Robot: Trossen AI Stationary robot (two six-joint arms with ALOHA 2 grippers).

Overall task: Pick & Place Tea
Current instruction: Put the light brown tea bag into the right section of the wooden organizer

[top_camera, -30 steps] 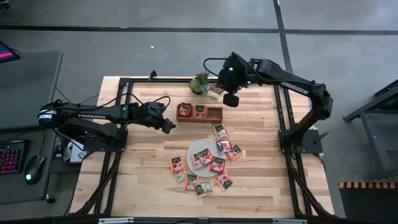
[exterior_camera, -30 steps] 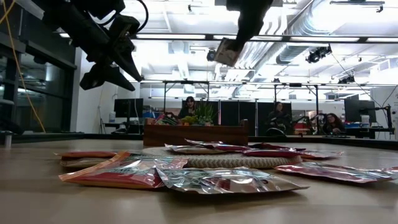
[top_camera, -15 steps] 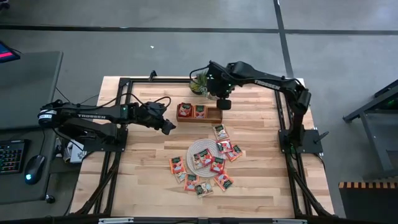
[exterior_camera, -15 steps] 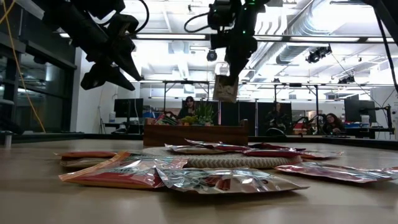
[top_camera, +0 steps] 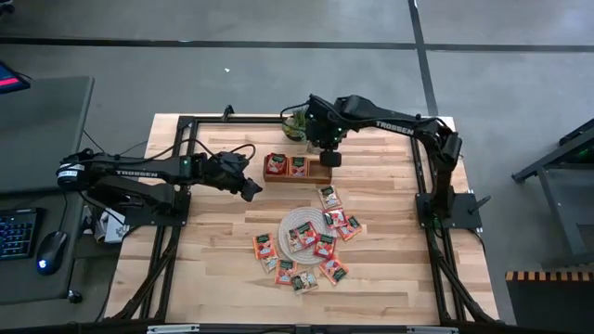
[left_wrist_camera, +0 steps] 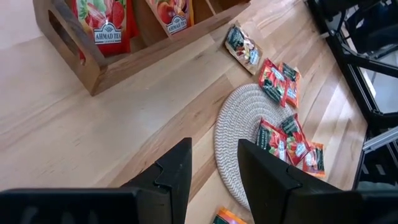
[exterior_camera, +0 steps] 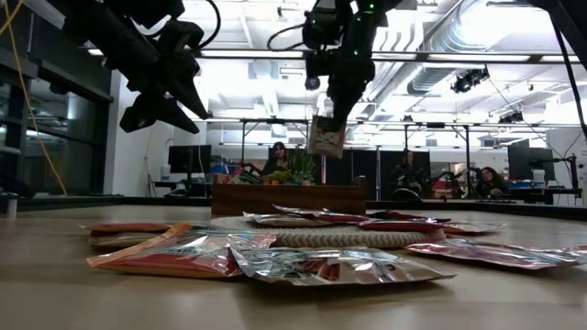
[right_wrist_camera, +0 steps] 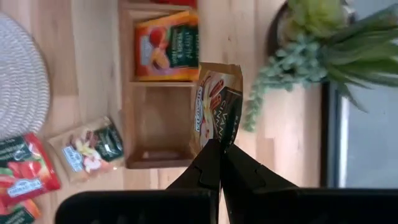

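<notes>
The lower part of the beige sachet is over the tray's plant-side edge. My right gripper needs to lower it about 8 cm into the tray's end compartment before releasing it.
My right gripper is shut on a pale beige tea sachet and hovers above the right end of the brown wooden tray. That end compartment holds nothing. The tray's left and middle compartments each hold an orange-red sachet. Several more sachets lie flat on and around the round woven mat. My left gripper is open and waits in the air left of the tray, holding nothing. My right gripper pinches the beige sachet by one edge between its two fingers. They come from above, pointing down. The sachet hangs below the fingertips, slightly tilted and clear of the tray.
A small potted plant stands just beyond the tray's far side, close to the right gripper. Black frame rails run along the table's left and right sides. Bare wood lies to the left of the mat.
The right gripper has carried the beige sachet down toward the tray. It has come down until the sachet hangs low over the tray's right end. It stayed shut throughout.
</notes>
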